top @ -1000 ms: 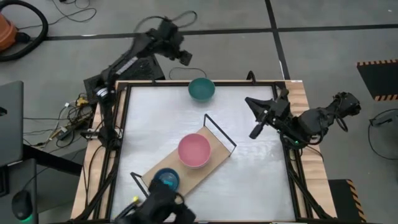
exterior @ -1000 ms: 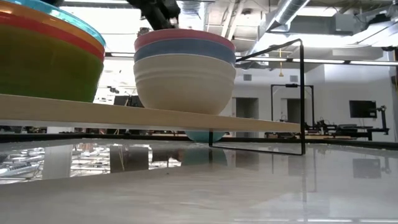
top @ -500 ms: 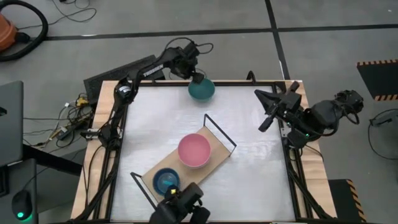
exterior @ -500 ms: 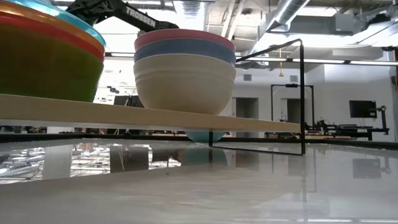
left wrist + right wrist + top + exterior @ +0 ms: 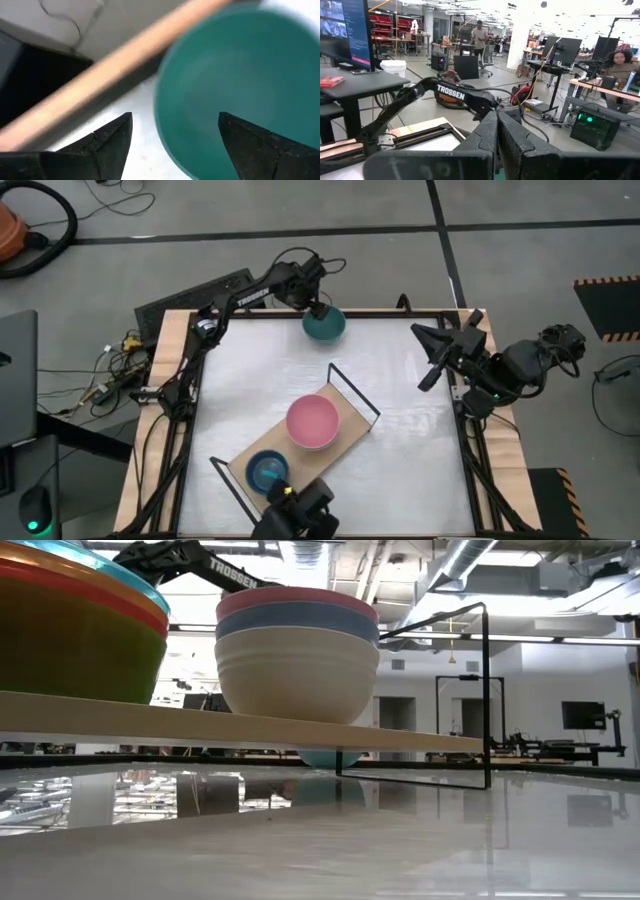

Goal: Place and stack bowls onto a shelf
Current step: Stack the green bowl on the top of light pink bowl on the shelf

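Note:
My left gripper comes down before it closes on the teal bowl, since its fingers are still above its rim (image 5: 306,321) (image 5: 158,117).
A teal bowl (image 5: 326,328) stands on its base on the white table by the far edge; it also shows under the shelf in the low view (image 5: 325,756). My left gripper (image 5: 318,308) is open over its far rim, with one finger (image 5: 107,142) outside the wall and the other (image 5: 260,145) over the hollow (image 5: 225,75). The light-wood shelf (image 5: 335,448) lies slantwise near the front. It carries a pink-topped stack (image 5: 312,421) of pink, blue and cream bowls (image 5: 297,650) and a cyan-topped stack (image 5: 267,470). My right gripper (image 5: 428,372) is shut and empty by the right edge. My left gripper comes at the teal bowl's far rim (image 5: 162,120) from above, with its fingers on either side of the wall. I cannot tell whether they touch it.
Black wire loop frames (image 5: 352,390) stand at both short ends of the shelf. A dark robot arm reaches in at the front edge. Bare white table lies to the right of the shelf. The table has a wooden border (image 5: 170,330).
My left gripper has swung from beyond the far edge toward the teal bowl and come down over its far rim. My right gripper has drawn back toward the table's right edge. The bowls have stayed where they were.

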Controlling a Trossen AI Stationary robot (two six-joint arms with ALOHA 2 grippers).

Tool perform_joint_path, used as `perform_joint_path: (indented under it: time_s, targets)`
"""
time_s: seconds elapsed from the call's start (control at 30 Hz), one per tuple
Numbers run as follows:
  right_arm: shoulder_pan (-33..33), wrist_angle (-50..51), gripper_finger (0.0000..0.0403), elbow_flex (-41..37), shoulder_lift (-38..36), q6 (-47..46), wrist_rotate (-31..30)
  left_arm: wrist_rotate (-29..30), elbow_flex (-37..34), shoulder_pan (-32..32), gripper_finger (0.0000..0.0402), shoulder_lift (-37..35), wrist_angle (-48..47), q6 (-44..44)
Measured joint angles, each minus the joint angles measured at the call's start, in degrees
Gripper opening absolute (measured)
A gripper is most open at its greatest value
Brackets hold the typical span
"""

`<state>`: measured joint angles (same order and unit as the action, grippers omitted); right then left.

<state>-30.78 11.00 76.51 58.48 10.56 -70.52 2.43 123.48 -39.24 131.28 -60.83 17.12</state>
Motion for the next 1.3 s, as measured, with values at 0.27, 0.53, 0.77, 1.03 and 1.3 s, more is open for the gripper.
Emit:
perform_joint_path:
  time_s: [0.27,0.53,0.77,1.03,1.3]
  targets:
    - [-0.38,0.74,0.0040,0.02,-0.02,-0.19,0.07,-2.44,-0.02,0.99,0.0271,3.54,-0.66,2.33]
    - [-0.31,0.82,0.0040,0.02,-0.02,-0.18,0.04,-0.32,-0.02,1.07,0.0134,3.57,-0.10,3.64]
    - [-0.38,1.05,0.0040,0.02,-0.02,-1.03,0.04,1.89,0.00,1.07,0.0009,3.83,0.05,0.27]
    - [-0.38,1.04,0.0040,0.02,-0.02,-1.09,0.04,-1.11,1.05,1.41,0.0001,3.39,-3.85,1.49]
    - [-0.38,2.37,0.0040,0.02,-0.02,-1.09,0.04,-3.36,11.71,3.45,0.0000,2.88,-13.17,-1.40]
